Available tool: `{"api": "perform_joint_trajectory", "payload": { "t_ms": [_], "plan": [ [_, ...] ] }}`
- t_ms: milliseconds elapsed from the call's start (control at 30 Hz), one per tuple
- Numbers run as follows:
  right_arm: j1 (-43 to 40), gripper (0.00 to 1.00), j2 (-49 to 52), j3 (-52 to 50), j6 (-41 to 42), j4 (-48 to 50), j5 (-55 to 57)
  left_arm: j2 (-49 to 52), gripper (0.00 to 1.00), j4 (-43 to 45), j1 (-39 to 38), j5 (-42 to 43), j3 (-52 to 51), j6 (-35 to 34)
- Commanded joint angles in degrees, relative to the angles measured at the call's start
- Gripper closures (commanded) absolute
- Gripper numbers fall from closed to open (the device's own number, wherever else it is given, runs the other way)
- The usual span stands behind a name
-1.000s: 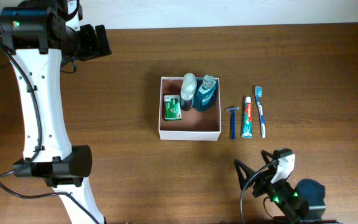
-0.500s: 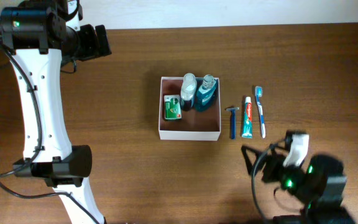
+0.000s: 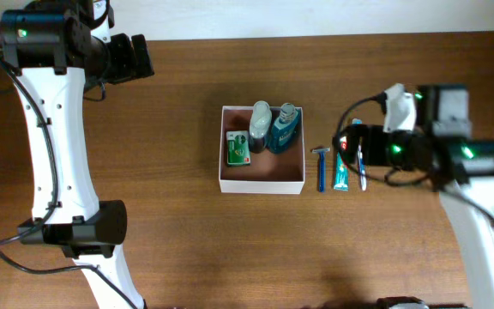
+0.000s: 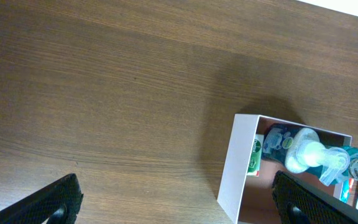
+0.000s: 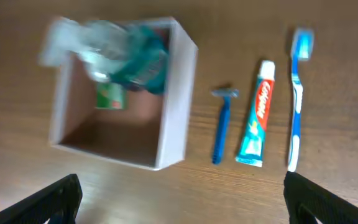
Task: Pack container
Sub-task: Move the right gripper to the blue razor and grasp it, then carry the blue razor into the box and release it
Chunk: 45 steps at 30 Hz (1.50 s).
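I will turn the razor (image 3: 321, 168) and lay it in the container, so next I will grab it across its handle, below the head, with my right gripper.
The container (image 3: 261, 185) is a square white-walled box with a pinkish-brown inside, at the table's middle. It holds a green soap box (image 3: 239, 148), a grey-capped bottle (image 3: 259, 125) and a blue bottle (image 3: 285, 129). Right of it lie a blue razor (image 3: 321, 168), a toothpaste tube (image 3: 341, 167) and a toothbrush (image 3: 363, 168). My right gripper (image 3: 348, 139) hovers over the tube and brush, open and empty. Its wrist view shows the container (image 5: 180, 118), razor (image 5: 221, 127), tube (image 5: 258, 118) and brush (image 5: 296, 106) beyond the gripper (image 5: 179, 208). My left gripper (image 3: 144, 57) is open, far back left.
The left wrist view shows the container's white wall (image 4: 236, 165) with the bottles (image 4: 306, 154) inside, and bare wood between the open left gripper (image 4: 185, 208) fingers. The left arm's white links (image 3: 54, 146) run down the table's left side.
My right arm has swung from the table's front edge up and back, now over the toothpaste and toothbrush. The left arm and the objects have not moved.
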Motion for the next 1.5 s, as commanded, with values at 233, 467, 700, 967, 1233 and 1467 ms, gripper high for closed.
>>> {"api": "perform_joint_trajectory", "payload": {
  "t_ms": [233, 467, 700, 967, 1233, 1467],
  "plan": [
    [5.3, 0.34, 21.0, 0.9, 2.1, 3.8, 10.7, -1.5, 0.0, 0.0, 0.2, 0.2, 0.9, 0.7],
    [8.2, 0.43, 29.5, 0.9, 4.2, 6.8, 10.5, -1.5, 0.01, 0.0, 0.2, 0.2, 0.9, 0.7],
    [8.7, 0.49, 35.3, 0.8, 8.0, 7.1, 10.9, -1.5, 0.01, 0.0, 0.2, 0.2, 0.9, 0.7],
    [8.7, 0.67, 40.0, 0.8, 9.4, 8.4, 11.0, -1.5, 0.01, 0.0, 0.2, 0.2, 0.9, 0.7],
    [8.6, 0.9, 40.1, 0.9, 10.5, 6.9, 15.4, -1.5, 0.01, 0.0, 0.2, 0.2, 0.9, 0.7],
    [8.5, 0.96, 33.3, 1.9, 10.5, 4.5, 15.4, -1.5, 0.0, 0.0, 0.2, 0.2, 0.9, 0.7]
  ]
}}
